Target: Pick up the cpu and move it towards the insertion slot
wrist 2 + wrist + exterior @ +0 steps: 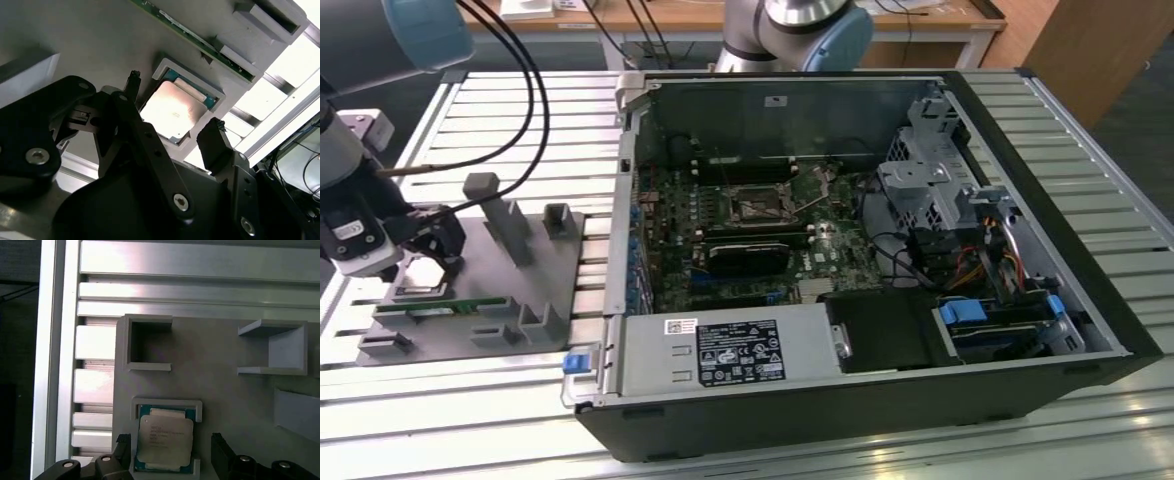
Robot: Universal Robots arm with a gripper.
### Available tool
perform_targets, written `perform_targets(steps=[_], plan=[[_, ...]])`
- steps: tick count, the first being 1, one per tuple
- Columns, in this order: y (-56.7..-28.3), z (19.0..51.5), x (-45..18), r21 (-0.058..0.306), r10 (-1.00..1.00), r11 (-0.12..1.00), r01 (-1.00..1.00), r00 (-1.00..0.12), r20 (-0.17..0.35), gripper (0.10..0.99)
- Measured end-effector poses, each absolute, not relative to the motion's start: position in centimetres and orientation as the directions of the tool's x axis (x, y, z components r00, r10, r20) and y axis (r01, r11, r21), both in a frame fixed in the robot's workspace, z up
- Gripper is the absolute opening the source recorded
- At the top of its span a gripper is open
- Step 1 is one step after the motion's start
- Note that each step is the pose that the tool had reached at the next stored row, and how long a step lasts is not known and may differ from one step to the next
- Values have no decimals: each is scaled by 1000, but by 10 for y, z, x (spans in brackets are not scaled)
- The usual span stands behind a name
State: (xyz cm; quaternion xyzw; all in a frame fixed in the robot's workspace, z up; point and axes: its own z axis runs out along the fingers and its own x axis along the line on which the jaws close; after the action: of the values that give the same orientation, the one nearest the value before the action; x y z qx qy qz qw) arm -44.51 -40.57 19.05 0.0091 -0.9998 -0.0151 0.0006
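Note:
Grey brackets of the nest wrap the ends of the cpu [165, 440]. To pick up the cpu, my gripper should next grip its open side edges.
The cpu [165, 440] is a flat square chip with a silvery top. It lies in a shallow grey nest on the grey fixture plate [220, 390], and the second wrist view shows the cpu [173, 109] there too. My gripper [170, 442] is open, with one black finger on each side of the chip and a gap to each finger. In the exterior view the gripper [434, 252] hangs low over the fixture plate [520, 290] at the exterior view's left. The insertion slot [757, 208] is a dark square socket with a metal frame on the green board inside the open computer case.
The open computer case [854, 250] stands to the exterior view's right of the fixture. A green memory stick [438, 305] lies along the plate close to the cpu nest. Grey upright holders [500, 225] rise from the plate. Black cables [520, 80] trail above it.

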Motion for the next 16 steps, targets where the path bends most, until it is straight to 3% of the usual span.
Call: perform_targets(steps=[5,7,9,16], plan=[[-405,185,-445,30,-18,999,-18,-1000,1,722],[-405,184,-446,30,-18,999,-18,-1000,2,592],[-405,184,-446,30,-18,999,-18,-1000,2,545],[-405,183,-445,31,-18,999,-18,-1000,1,541]])
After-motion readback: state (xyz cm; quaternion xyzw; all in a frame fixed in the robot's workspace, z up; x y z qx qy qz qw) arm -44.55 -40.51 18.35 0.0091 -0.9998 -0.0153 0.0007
